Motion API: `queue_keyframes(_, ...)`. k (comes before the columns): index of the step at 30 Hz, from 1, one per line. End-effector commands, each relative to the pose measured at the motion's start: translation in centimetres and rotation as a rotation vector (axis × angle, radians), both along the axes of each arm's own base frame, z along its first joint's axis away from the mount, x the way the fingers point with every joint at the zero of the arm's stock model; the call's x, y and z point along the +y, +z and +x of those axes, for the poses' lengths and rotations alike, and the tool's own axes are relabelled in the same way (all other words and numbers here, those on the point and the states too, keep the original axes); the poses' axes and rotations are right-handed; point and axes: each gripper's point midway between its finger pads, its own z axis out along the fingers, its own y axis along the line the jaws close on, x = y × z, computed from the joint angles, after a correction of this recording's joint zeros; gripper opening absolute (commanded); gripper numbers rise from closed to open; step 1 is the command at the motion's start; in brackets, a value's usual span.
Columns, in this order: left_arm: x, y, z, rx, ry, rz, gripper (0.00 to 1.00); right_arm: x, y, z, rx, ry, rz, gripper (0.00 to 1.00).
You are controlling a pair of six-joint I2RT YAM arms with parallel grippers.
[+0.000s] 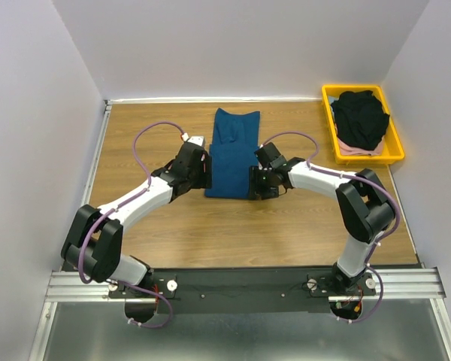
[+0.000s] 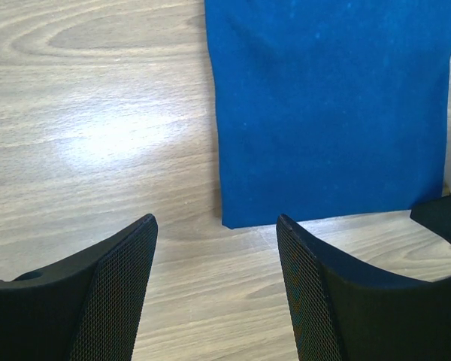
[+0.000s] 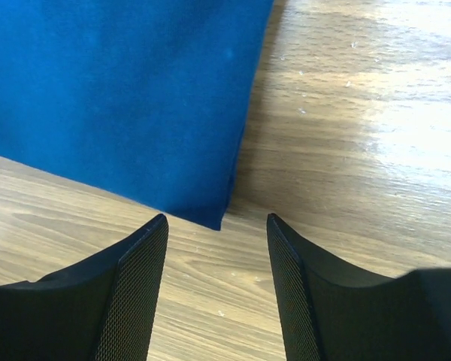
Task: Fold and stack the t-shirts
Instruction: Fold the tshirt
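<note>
I should next use my right gripper to grab the dark blue t-shirt's near corner [image 1: 256, 198] [image 3: 216, 220], opposite my left gripper's corner. Then the near end of the t-shirt can be folded evenly over.
A dark blue t-shirt [image 1: 231, 154] lies in the middle of the table, folded into a long narrow strip that runs away from me. My left gripper [image 1: 203, 177] is open at the strip's near left corner; in the left wrist view the blue cloth [image 2: 331, 105] ends just beyond the left gripper [image 2: 215, 219], with only bare wood between the fingers. My right gripper [image 1: 255, 183] is open at the near right corner; in the right wrist view the cloth's corner [image 3: 120, 90] lies just ahead of the right gripper [image 3: 217, 217]. A black t-shirt [image 1: 361, 116] lies crumpled on a pale pink one [image 1: 351, 150].
The black and pink shirts sit in a yellow plastic tray [image 1: 364, 159] at the back right corner. Grey walls close the wooden table [image 1: 173, 226] on the left, back and right. The arms' mounting rail runs along the near edge.
</note>
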Motion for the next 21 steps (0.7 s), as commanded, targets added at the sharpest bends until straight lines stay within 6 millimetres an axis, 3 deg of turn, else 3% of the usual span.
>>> queue_keyframes(1,0.2,0.9,0.2,-0.023,0.028,0.006,0.72,0.5,0.8,0.4,-0.027,-0.019,-0.034,0.62)
queue_keyframes(10,0.4,-0.6,0.1,0.007,0.033,0.031,0.71,0.2,-0.1,0.9,-0.050,-0.048,-0.113,0.58)
queue_keyframes(14,0.2,-1.5,0.0,0.030,0.027,0.037,0.71,-0.7,-2.8,-0.1,-0.003,-0.033,-0.189,0.55)
queue_keyframes(20,0.3,-2.4,0.0,0.069,0.035,0.054,0.71,-2.1,-4.5,-1.7,0.033,-0.018,-0.253,0.37)
queue_keyframes(21,0.1,-2.5,-0.1,0.076,0.032,0.055,0.71,-2.3,-4.6,-2.0,0.037,-0.013,-0.260,0.30)
